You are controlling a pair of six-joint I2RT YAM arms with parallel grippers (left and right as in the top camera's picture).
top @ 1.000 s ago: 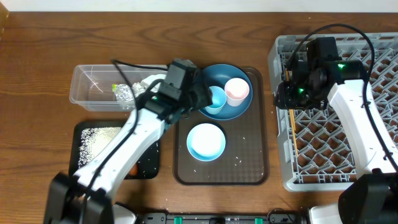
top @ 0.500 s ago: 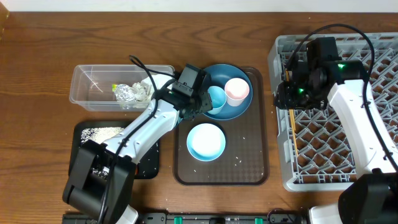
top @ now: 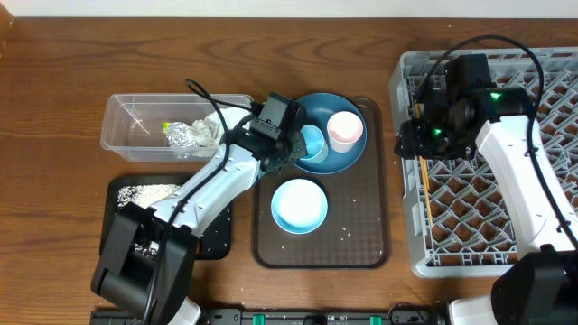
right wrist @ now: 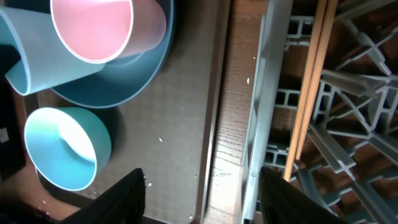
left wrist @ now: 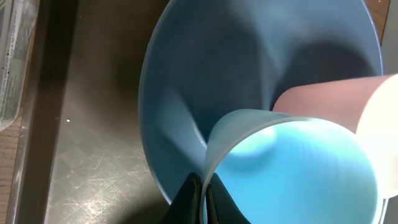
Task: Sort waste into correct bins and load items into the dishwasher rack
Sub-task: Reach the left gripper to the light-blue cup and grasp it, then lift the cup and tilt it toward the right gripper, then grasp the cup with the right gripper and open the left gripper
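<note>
My right gripper grabs the light-blue cup by its body (top: 314,144) from the base end next, to load it into the rack (top: 488,226) with its opening first.
My left gripper (top: 294,150) (left wrist: 200,198) is shut on the thin rim of the small light-blue cup (top: 312,143) (left wrist: 298,168). The cup leans inside the large dark-blue dish (top: 327,106) (left wrist: 205,74), next to the pink cup (top: 344,130) (left wrist: 348,99). The white-and-pale-blue bowl (top: 299,205) (right wrist: 62,146) stands in front of the dish. My right gripper (top: 411,149) (right wrist: 202,199) hangs open and empty over the left rim of the grey dishwasher rack (top: 488,226). The chopsticks (top: 424,194) (right wrist: 308,93) lie along the rack's left side.
The dish and bowl rest on a brown serving tray (top: 361,235) with a few rice grains. To the left, a clear tub (top: 135,126) holds the foil wrapper (top: 183,135) and tissue (top: 212,126). A black tray (top: 126,230) with rice (top: 144,192) lies below it.
My left arm swung in low over the dish, and its jaws closed on the light-blue cup's rim. The right gripper's jaws spread wider above the rack's edge.
</note>
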